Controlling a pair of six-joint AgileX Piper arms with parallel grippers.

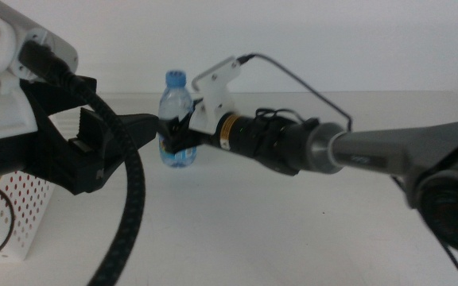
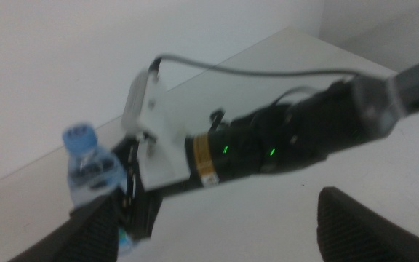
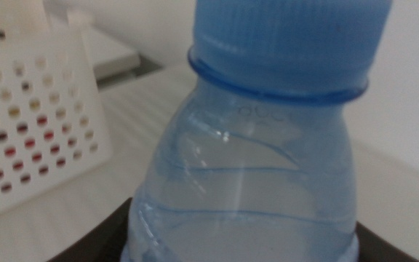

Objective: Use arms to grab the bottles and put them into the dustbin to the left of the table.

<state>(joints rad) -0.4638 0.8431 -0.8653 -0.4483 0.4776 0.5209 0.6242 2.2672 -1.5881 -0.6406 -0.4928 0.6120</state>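
My right gripper will set the water bottle (image 1: 176, 99) (image 2: 93, 169) down on the table and let go next, since the bottle is now on the left side of the table, close to the dustbin and my left gripper.
A small clear water bottle (image 1: 177, 99) with a blue cap is held upright over the table's left side. My right gripper (image 1: 178, 141) reaches in from the right and is shut on its lower body. In the right wrist view the bottle (image 3: 268, 167) fills the picture between the dark jaws. My left gripper (image 1: 133, 137) hovers just left of the bottle, jaws open and empty. Its wrist view shows the bottle (image 2: 89, 166) and the right arm (image 2: 268, 145) ahead. The white perforated basket (image 1: 18, 214) sits at the lower left.
The left arm's thick black cable (image 1: 130, 214) hangs across the front left of the table (image 1: 293, 230). Red and yellow colours show through the basket's holes (image 3: 28, 124). The right arm's cable (image 1: 300, 79) loops above its wrist.
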